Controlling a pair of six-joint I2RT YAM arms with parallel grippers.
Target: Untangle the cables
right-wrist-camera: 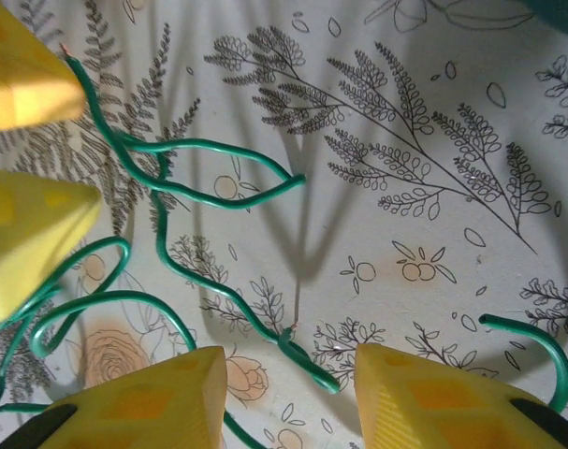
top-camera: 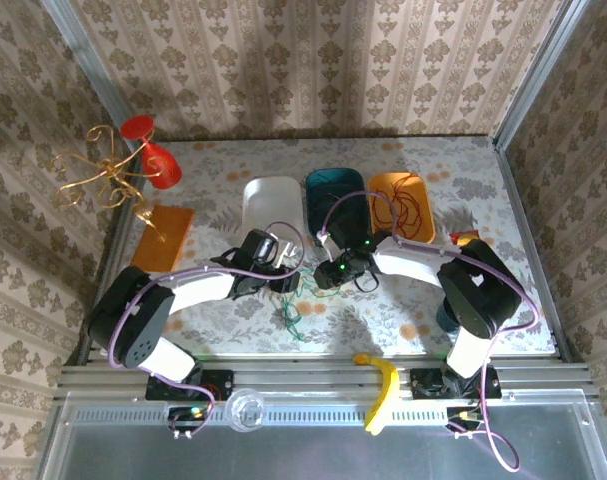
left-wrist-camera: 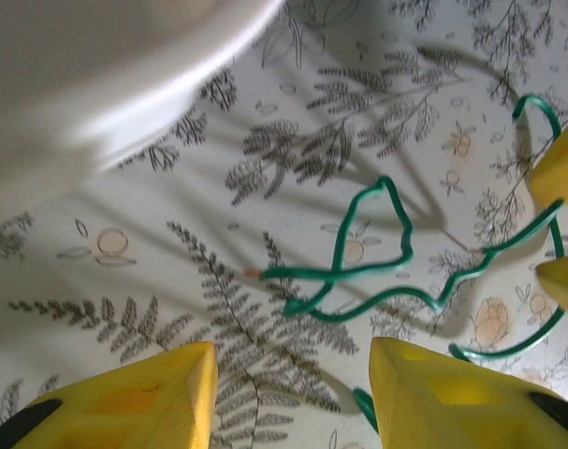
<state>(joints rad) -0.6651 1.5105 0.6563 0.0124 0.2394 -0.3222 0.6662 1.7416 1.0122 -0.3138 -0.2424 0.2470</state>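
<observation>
The bent end of the green cable point(right-wrist-camera: 310, 365) reaches in between both fingers in the right wrist view. My right gripper should close on the cable.
A thin green cable point(top-camera: 293, 316) lies in loose loops on the floral table between the two arms. In the left wrist view, the green cable point(left-wrist-camera: 377, 271) curls just ahead of my left gripper point(left-wrist-camera: 291, 360), which is open above the cloth with nothing in it. My right gripper point(right-wrist-camera: 288, 360) is open too, and a bent end of the green cable point(right-wrist-camera: 307, 355) lies on the table between its fingers. The two grippers, left point(top-camera: 279, 268) and right point(top-camera: 331, 272), face each other closely. A red cable point(top-camera: 398, 210) is coiled in the orange bin point(top-camera: 423, 192). The black cable is hidden.
A white bin point(top-camera: 271, 205) and a teal bin point(top-camera: 333, 188) stand beside the orange one behind the grippers. A red and gold wire ornament point(top-camera: 133, 165) and an orange board point(top-camera: 163, 236) are at the back left. A banana point(top-camera: 381, 390) lies on the front rail.
</observation>
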